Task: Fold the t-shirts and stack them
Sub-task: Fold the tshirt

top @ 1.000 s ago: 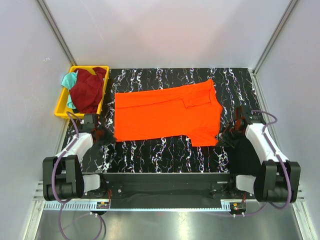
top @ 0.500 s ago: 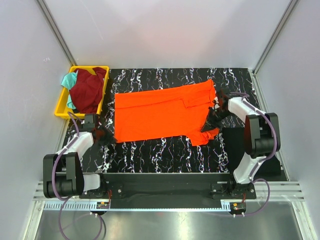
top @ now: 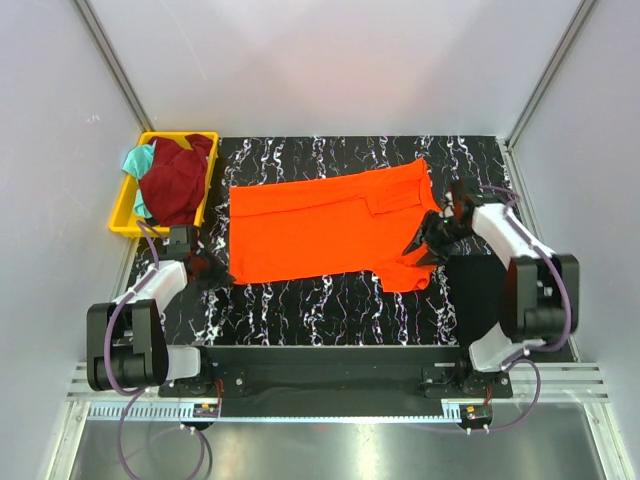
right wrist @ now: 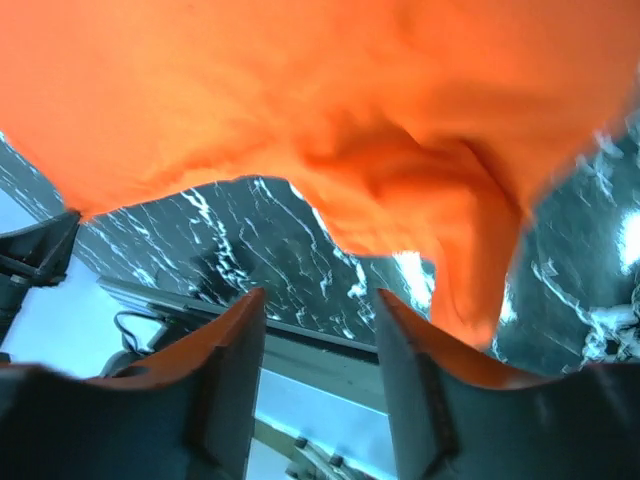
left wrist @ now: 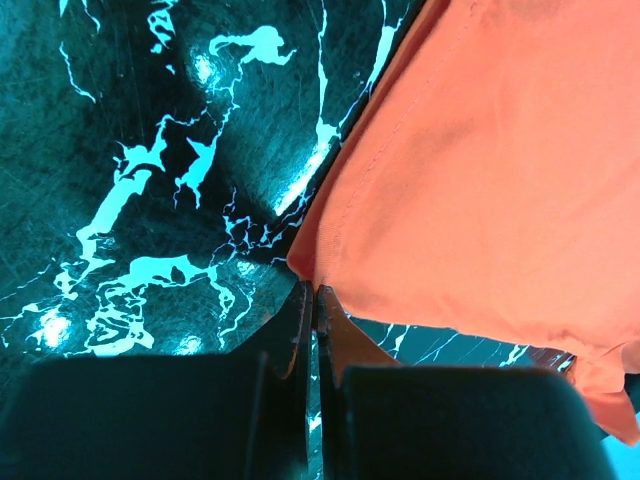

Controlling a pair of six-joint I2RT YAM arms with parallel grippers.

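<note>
The orange t-shirt's near side should be folded over, so the right gripper will next grab the t-shirt's near sleeve edge, opposite the held corner.
The bright orange t-shirt (top: 320, 225) lies spread flat on the black marbled table (top: 330, 300). My left gripper (top: 218, 272) sits at its near-left corner. In the left wrist view the jaws (left wrist: 315, 290) are shut, with the corner of the orange cloth (left wrist: 480, 170) pinched at their tips. My right gripper (top: 428, 243) hovers over the shirt's right sleeve. Seen from the right wrist, it (right wrist: 318, 305) is open with nothing between its fingers, and a fold of the orange cloth (right wrist: 300, 90) hangs just past the right finger. The maroon t-shirt (top: 178, 178) and the teal t-shirt (top: 136, 160) lie crumpled in the bin.
The yellow plastic bin (top: 125, 205) stands at the table's back left corner. Grey walls close in on both sides and at the back. The arms' bases and a black rail run along the near edge.
My right arm has shifted a little at the shirt's right sleeve, and its jaws have opened. The left arm has not moved.
</note>
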